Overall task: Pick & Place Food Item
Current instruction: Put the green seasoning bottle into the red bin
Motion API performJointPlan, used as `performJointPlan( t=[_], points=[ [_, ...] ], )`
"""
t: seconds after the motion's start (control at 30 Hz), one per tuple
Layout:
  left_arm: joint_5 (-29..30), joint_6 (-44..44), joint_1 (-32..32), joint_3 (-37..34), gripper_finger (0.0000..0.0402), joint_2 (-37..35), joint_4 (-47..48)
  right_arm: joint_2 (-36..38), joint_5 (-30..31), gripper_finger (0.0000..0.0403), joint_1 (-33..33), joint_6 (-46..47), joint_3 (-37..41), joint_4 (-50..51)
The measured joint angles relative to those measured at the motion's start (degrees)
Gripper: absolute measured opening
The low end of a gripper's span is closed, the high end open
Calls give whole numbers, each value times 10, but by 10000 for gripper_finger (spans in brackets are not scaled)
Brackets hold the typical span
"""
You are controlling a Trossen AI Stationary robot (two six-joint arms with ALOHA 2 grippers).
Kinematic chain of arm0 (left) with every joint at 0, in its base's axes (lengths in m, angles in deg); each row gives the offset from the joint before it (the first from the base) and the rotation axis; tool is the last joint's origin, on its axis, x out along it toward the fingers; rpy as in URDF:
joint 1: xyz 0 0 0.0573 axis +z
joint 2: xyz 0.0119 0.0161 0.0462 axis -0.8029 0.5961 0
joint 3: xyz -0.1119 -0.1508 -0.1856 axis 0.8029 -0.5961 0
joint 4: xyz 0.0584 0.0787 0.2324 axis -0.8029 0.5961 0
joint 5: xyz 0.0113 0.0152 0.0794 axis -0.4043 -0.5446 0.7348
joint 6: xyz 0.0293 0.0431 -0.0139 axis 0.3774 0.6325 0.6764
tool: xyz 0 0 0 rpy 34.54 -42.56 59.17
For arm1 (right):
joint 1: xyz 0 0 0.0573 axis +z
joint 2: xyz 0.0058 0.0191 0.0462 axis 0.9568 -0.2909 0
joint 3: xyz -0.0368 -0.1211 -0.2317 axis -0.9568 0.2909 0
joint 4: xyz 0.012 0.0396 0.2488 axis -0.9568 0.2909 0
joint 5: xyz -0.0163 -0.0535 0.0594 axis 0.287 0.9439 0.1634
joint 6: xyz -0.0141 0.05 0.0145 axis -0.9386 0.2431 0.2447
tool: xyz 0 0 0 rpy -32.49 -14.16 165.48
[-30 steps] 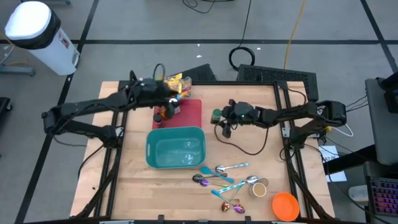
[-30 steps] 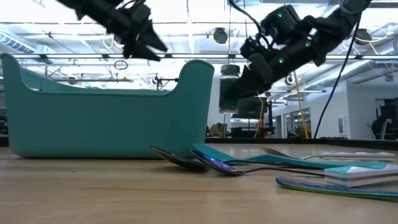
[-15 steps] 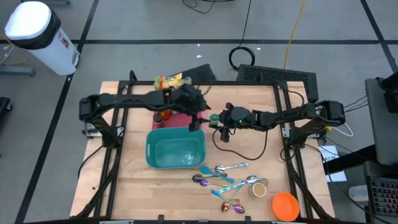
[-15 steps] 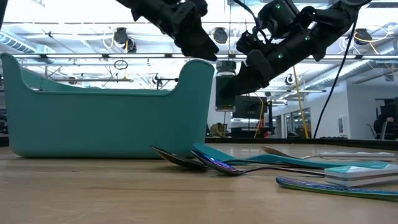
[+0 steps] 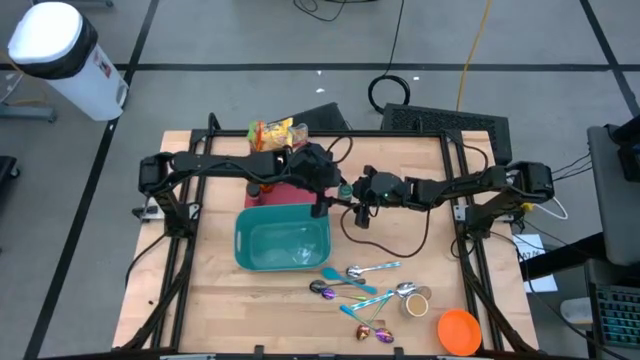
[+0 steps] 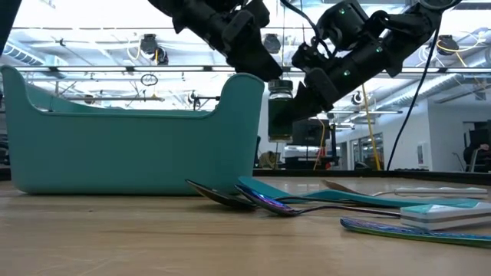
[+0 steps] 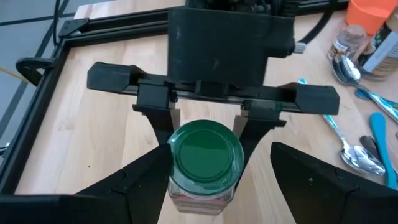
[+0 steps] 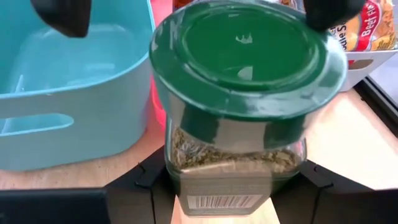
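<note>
The jar needs to go onto the red tray (image 5: 282,196). My left gripper should grab it by its green-lidded top (image 5: 344,191) next.
A glass jar (image 7: 205,163) with a green lid (image 8: 239,59) and dried greenish contents hangs above the table, just right of the teal bin (image 5: 282,240). My right gripper (image 5: 354,190) reaches in from the table's right and is shut on it. My left gripper (image 5: 328,192) comes from the left and stands open, with one finger (image 7: 140,183) on each side of the jar at lid height. I cannot tell whether those fingers touch it. My right gripper pinches the jar's glass body (image 8: 236,165) below the lid between its two fingers (image 7: 166,121). They come from the table's right, slanting clearly downward. The jar stands upright, lid up, lifted clear of the table (image 6: 280,107).
A red mat (image 5: 300,190) and snack packets (image 5: 275,132) lie at the far side, behind the bin. Several spoons (image 5: 360,282), a small cup (image 5: 415,300) and an orange bowl (image 5: 460,330) lie at the near right. A cable loops below the right arm (image 5: 400,240).
My left gripper has swung from above the red mat toward the table's right, sunk a little and rolled. It now stands around the jar, with most of that move in the first half second. The right gripper and the jar have kept still.
</note>
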Motion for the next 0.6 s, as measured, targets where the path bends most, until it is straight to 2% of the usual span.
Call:
performJointPlan(
  t=[0.3,0.6],
  points=[
    [36,-16,-1,-1,285,2,2,6,1,186,17,-4,-1,-14],
    [30,-11,-1,-2,279,2,-6,14,3,186,20,-6,-1,-12]
  ],
)
